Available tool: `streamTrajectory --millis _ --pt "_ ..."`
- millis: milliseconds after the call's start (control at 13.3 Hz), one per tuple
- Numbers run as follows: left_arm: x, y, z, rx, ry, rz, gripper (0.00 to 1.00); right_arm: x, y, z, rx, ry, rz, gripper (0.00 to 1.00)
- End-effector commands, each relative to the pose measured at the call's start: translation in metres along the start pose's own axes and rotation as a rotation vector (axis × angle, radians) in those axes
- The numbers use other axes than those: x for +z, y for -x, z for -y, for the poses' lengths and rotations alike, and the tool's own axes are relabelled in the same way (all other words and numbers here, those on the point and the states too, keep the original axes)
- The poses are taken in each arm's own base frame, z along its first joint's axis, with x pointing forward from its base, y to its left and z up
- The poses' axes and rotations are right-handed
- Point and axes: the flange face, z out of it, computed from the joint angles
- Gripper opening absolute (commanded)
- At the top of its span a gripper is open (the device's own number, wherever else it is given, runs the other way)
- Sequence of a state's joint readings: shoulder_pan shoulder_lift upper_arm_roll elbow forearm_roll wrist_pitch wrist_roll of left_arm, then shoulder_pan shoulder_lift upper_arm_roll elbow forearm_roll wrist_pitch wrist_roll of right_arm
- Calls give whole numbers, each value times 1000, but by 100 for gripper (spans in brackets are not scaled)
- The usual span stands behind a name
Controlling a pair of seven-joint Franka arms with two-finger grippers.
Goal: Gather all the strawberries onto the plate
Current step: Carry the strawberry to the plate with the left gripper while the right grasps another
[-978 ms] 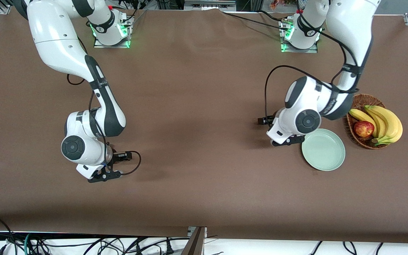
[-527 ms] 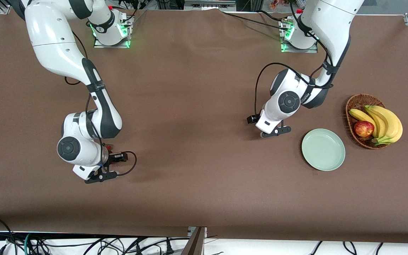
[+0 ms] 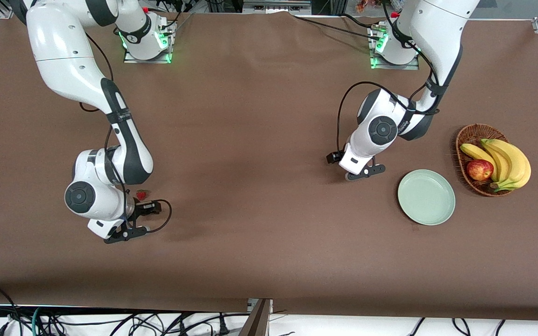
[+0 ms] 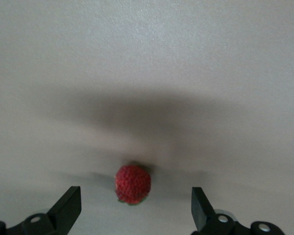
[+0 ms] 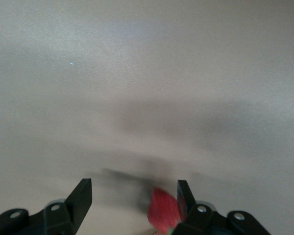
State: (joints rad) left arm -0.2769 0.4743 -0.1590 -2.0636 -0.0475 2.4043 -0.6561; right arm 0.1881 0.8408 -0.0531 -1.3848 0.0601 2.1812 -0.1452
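Observation:
The strawberry's middle [image 4: 133, 185] is level with my left gripper's fingers, low over the table, so my left gripper needs to close on the strawberry now.
One strawberry [image 4: 133, 184] lies on the brown table between the wide-apart fingers of my left gripper [image 4: 135, 211], touching neither. In the front view that gripper [image 3: 354, 167] hangs low over the table beside the empty mint-green plate [image 3: 426, 197], and the arm hides that berry. A second strawberry [image 3: 141, 194] lies at the right arm's end of the table, by my right gripper [image 3: 133, 201]. In the right wrist view that strawberry [image 5: 164, 214] sits close against one finger of the open right gripper [image 5: 133, 198].
A brown wicker basket [image 3: 470, 135] with bananas [image 3: 507, 161] and a red apple [image 3: 479, 169] stands beside the plate, toward the left arm's end of the table. Cables hang along the table's near edge.
My left arm has swung off the plate's edge toward the table's middle. My right arm has shifted toward its own end of the table, uncovering the strawberry next to it.

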Motion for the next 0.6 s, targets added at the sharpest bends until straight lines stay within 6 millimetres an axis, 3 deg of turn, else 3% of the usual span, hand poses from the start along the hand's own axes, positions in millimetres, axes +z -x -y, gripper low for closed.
streamTrajectory --millis 0,226,301,527 --pt "5 0 3 22 -27 -36 83 -3 6 -24 -46 -5 -7 75" --pt "8 1 2 25 -32 -31 31 1 9 -32 -45 -7 2 75" --pt "8 1 2 25 -31 -32 22 3 11 -39 -41 -9 11 75" --pt "11 -2 0 25 -30 -29 16 13 22 -57 -59 -18 35 75"
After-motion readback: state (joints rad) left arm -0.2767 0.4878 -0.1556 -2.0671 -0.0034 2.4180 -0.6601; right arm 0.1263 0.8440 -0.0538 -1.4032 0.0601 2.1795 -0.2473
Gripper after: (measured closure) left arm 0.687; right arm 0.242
